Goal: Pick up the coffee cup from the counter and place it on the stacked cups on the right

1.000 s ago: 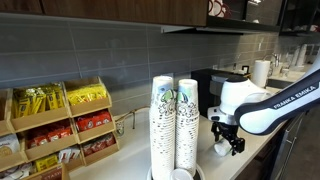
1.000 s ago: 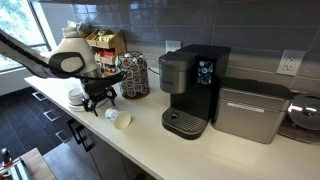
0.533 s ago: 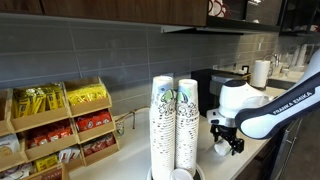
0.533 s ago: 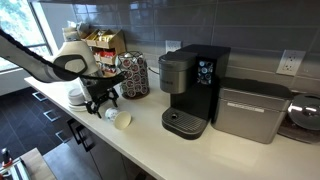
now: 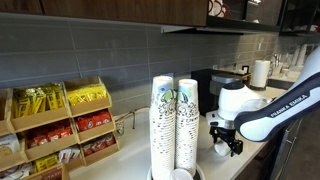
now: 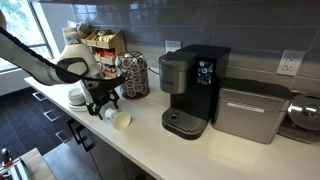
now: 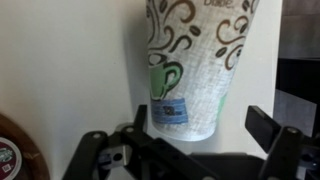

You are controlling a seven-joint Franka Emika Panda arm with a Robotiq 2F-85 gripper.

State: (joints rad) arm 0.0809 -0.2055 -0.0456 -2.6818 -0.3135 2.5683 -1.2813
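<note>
I need to close my gripper on the cup base now. My fingers reach past the cup base's bottom edge on both sides, so they would hold it.
The coffee cup (image 7: 196, 60) lies on its side on the pale counter (image 7: 70, 70), its base towards me; it also shows in both exterior views (image 6: 122, 120) (image 5: 221, 149). My gripper (image 7: 200, 125) is open, and its black fingers (image 7: 264, 125) stand on either side of the cup's base without touching it. In both exterior views the gripper (image 6: 104, 106) (image 5: 229, 142) hangs low over the counter right at the cup. Two tall columns of stacked cups (image 5: 174, 122) stand side by side in the foreground of an exterior view.
A black coffee machine (image 6: 191, 88) and a silver appliance (image 6: 248, 110) stand along the wall. A pod carousel (image 6: 132, 75) is behind the gripper. Wooden snack racks (image 5: 62, 124) stand beside the columns. A pod (image 7: 10, 155) lies at the wrist view's lower left.
The gripper has moved a little lower and closer to the lying cup. The cup and the columns have not moved.
</note>
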